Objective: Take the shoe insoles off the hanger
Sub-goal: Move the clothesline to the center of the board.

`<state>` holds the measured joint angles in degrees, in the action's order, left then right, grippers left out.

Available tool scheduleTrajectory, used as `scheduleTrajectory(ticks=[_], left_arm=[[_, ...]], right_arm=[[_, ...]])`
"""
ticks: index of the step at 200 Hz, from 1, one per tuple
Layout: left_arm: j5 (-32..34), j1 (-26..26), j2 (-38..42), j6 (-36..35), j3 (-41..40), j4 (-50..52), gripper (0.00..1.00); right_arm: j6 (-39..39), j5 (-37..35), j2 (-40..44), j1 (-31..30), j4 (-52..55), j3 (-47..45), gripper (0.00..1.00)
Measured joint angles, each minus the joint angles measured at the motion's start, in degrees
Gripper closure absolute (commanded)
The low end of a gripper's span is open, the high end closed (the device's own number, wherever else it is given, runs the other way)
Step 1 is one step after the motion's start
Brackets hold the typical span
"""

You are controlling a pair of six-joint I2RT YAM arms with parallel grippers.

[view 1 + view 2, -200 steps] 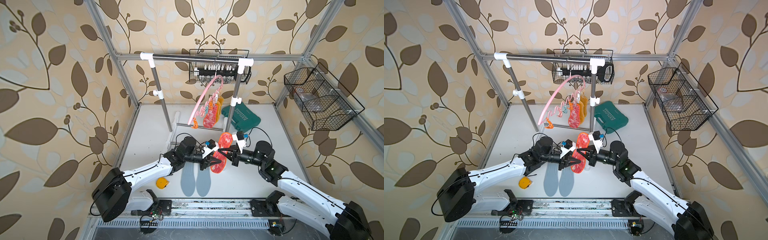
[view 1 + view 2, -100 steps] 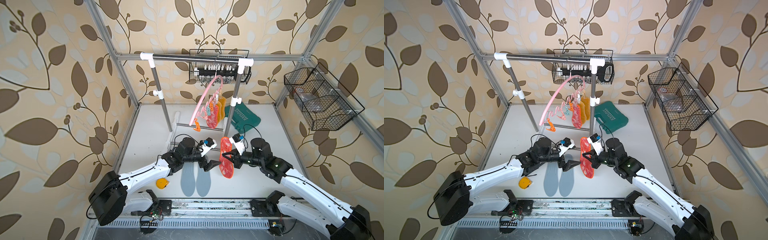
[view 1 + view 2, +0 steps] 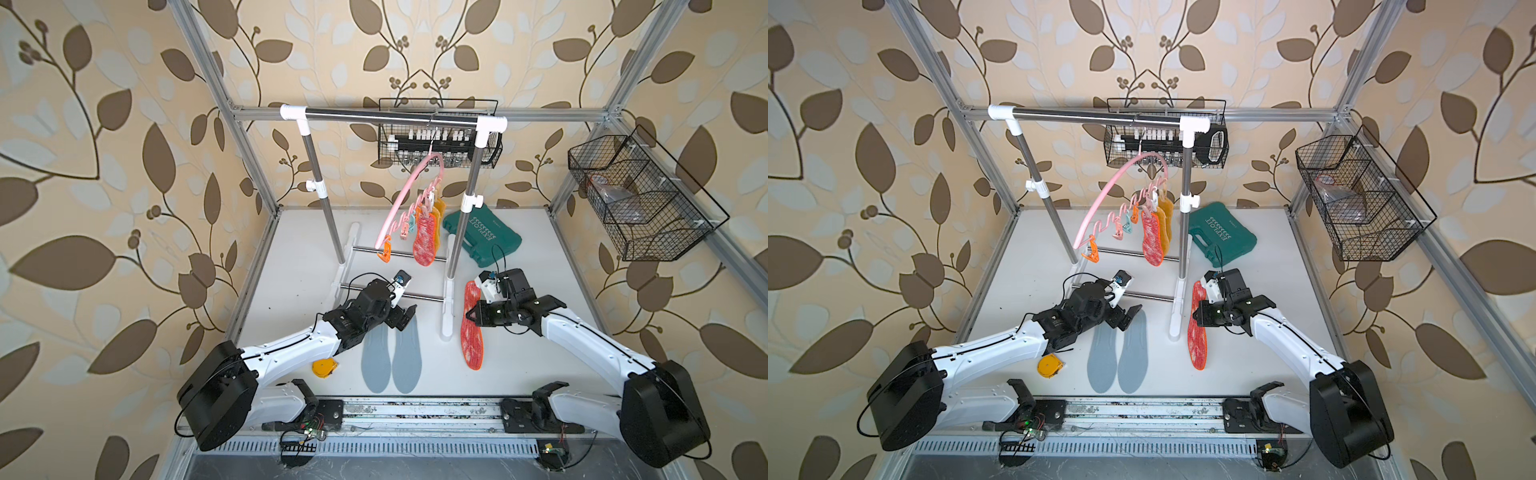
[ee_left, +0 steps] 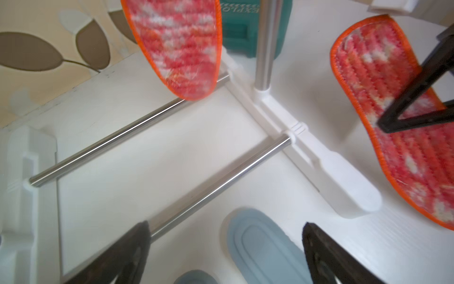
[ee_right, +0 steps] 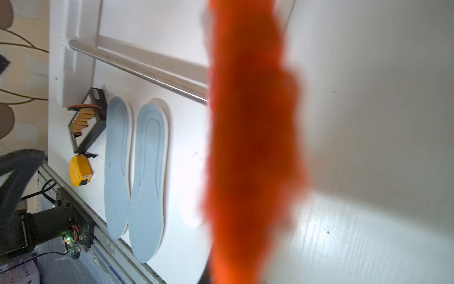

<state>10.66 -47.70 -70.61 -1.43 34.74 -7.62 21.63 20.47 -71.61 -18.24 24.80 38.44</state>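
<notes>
The red-orange insole (image 3: 472, 348) (image 5: 250, 142) hovers between my fingers above the tabletop, so I should keep holding it with my right gripper and lower it about 8 cm first, until its lower edge touches down, before letting go.
The pink hanger (image 3: 409, 195) (image 3: 1117, 187) hangs from the rack bar. Clipped at its right end are one red-orange insole (image 3: 424, 241) (image 4: 177, 46) and yellow insoles (image 3: 438, 208) behind it. Two pale blue insoles (image 3: 390, 357) (image 5: 137, 172) lie side by side on the table. My right gripper (image 3: 469, 318) (image 3: 1198, 316) is shut on another red-orange insole (image 3: 471, 332) (image 4: 393, 123), held right of the rack's foot; it fills the right wrist view as an orange blur (image 5: 250, 147). My left gripper (image 3: 405, 318) (image 4: 226, 227) stands open and empty over the blue insoles' far ends.
The steel-and-white garment rack (image 3: 395, 116) stands mid-table, its white foot (image 3: 446, 299) between the two grippers. A green tool case (image 3: 482, 237) lies behind it. A yellow tape measure (image 3: 324, 368) sits by the left arm. Wire baskets (image 3: 636, 199) hang on the walls.
My left gripper has opened, let go of the red-orange insole and drawn back left. The right gripper has carried that insole right and down, past the rack's post.
</notes>
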Motion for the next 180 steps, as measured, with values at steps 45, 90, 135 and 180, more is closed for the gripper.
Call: scheduleTrajectory(ticks=[45,90,135,180], left_arm=[[7.39,0.07,1.05,1.92,-0.94,0.02,0.01],[9.31,0.09,1.07,3.30,-0.94,-0.09,0.01],[10.64,0.09,0.68,3.48,-0.94,0.26,0.01],[11.58,0.09,0.68,3.48,-0.94,0.24,0.01]], right_arm=[[-0.46,4.00,-10.36,0.48,-3.02,0.00,1.00],[-1.42,9.09,-17.75,0.68,-6.38,0.11,0.98],[-1.75,12.57,-22.75,0.72,-7.17,3.87,0.98],[-1.70,12.90,-27.23,0.66,-7.54,8.76,0.98]])
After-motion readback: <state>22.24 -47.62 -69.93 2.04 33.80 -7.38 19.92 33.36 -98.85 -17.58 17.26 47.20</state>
